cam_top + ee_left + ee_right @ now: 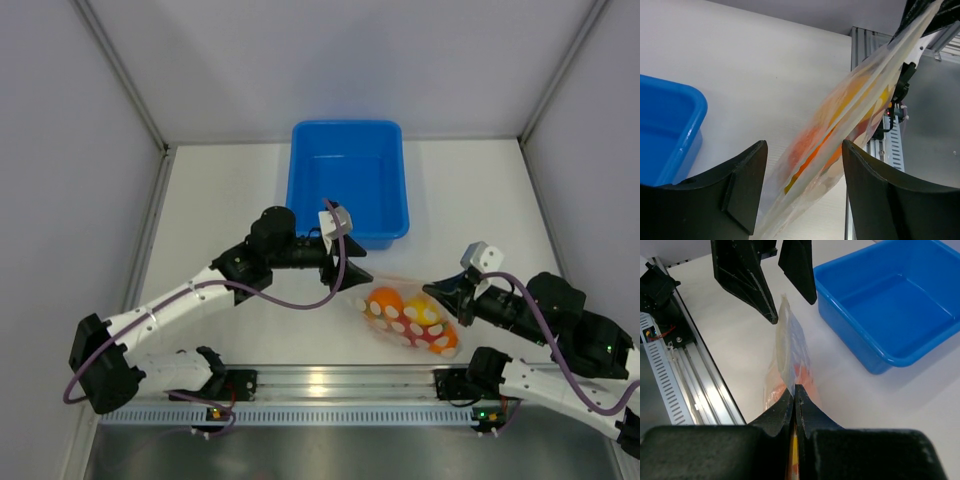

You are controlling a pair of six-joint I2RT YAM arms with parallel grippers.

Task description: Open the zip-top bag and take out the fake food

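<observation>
My left gripper should next grab the zip-top bag's top strip (368, 273) at its loose end, so the bag's opening stays free to remove fake food.
The zip-top bag (405, 317), clear with white dots, hangs just above the table between the two arms. Orange, yellow and red fake food (385, 303) shows through it. My right gripper (437, 292) is shut on the bag's right top edge (789, 371). My left gripper (357, 276) is open at the bag's left end, its jaws standing on either side of the bag's top strip (840, 135) without pinching it. In the left wrist view the strip runs slanting between the jaws, and orange fake food (815, 150) glows through the plastic.
A blue tub (347, 180) stands empty behind the bag, close to the left gripper. The metal rail (330, 382) with the arm bases runs along the near edge. White walls close in the table on three sides.
</observation>
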